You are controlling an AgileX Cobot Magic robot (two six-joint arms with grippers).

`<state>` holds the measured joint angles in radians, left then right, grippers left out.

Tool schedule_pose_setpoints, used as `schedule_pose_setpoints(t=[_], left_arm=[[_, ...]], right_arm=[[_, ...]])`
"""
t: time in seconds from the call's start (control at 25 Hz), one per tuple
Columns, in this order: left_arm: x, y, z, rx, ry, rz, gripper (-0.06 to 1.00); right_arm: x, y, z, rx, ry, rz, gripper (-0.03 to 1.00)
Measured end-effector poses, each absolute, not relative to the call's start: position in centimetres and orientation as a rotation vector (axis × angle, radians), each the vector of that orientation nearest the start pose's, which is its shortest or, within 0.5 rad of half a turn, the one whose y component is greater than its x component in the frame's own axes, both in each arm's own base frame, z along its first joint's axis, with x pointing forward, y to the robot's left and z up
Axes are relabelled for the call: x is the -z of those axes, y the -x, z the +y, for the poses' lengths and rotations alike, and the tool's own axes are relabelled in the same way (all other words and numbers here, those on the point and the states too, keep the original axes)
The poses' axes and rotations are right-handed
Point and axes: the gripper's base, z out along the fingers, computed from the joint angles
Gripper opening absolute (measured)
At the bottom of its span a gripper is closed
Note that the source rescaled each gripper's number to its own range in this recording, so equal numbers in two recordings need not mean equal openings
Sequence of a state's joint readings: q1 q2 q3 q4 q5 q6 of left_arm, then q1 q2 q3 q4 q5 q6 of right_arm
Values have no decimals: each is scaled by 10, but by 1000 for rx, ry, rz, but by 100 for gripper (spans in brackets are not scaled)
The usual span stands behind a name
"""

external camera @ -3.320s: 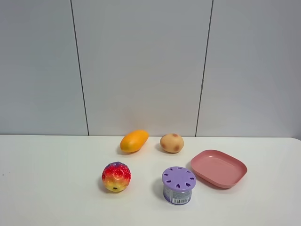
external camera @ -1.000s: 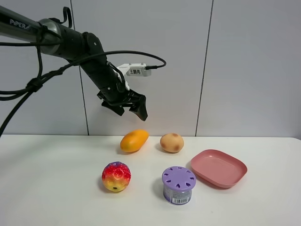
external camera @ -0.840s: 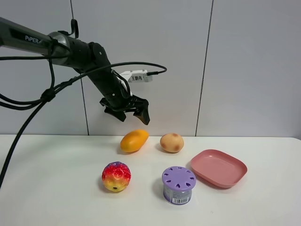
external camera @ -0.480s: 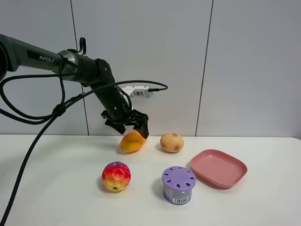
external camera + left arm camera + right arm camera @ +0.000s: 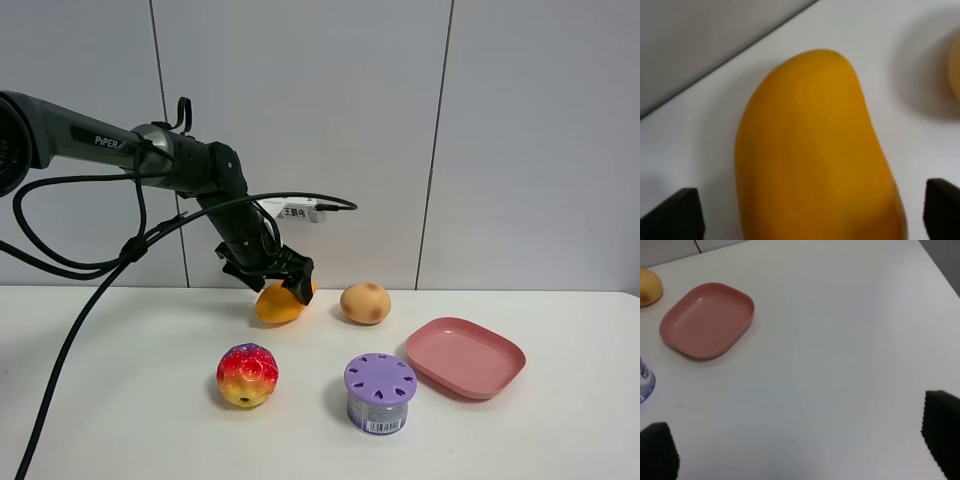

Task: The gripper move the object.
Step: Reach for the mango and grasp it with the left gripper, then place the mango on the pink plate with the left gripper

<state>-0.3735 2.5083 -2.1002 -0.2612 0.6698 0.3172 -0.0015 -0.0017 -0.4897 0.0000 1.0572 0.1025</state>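
My left gripper has its fingers down on either side of the orange-yellow mango, low over the white table, so it needs to close on the mango now.
The orange-yellow mango lies on the white table near the back wall. It fills the left wrist view. My left gripper is a black claw on a dark arm. It is low over the mango, open, with one finger on each side and a gap between each fingertip and the fruit. A small white box with a cable sits just above the claw. My right gripper is open and empty over bare table, and it does not show in the exterior view.
A tan potato-like ball lies right of the mango. A red-yellow bumpy ball and a purple-lidded can stand nearer the front. A pink tray sits at the right and also shows in the right wrist view.
My left arm came in from the left and lowered the open claw from above the mango down around it. The mango and the other objects have not moved.
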Motion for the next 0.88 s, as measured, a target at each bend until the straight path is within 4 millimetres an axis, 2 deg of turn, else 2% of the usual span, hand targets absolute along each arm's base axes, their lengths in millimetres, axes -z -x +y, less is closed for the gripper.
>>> schedule_pose_setpoints(t=[0.28,0.36,0.4,0.48,0.52,0.56,0.88], left_arm=[[-122,-504,-214,291,-702,2442,98],[-122,-504,-214,286,-707,2435,86],[-122,-504,-215,279,-717,2431,72],[-122,-503,-218,264,-753,2419,33],[-122,-503,-218,254,-779,2410,18],[-122,-502,-221,246,-809,2400,8],[-123,-498,-226,228,-894,2387,2]], right_arm=[[-275,4,0,-63,-107,2047,100],[-275,4,0,-63,-107,2047,100],[-275,4,0,-63,-107,2047,100],[-275,4,0,-63,-107,2047,100],[-275,4,0,-63,-107,2047,100],[-275,4,0,-63,-107,2047,100],[-275,4,0,-63,-107,2047,100]])
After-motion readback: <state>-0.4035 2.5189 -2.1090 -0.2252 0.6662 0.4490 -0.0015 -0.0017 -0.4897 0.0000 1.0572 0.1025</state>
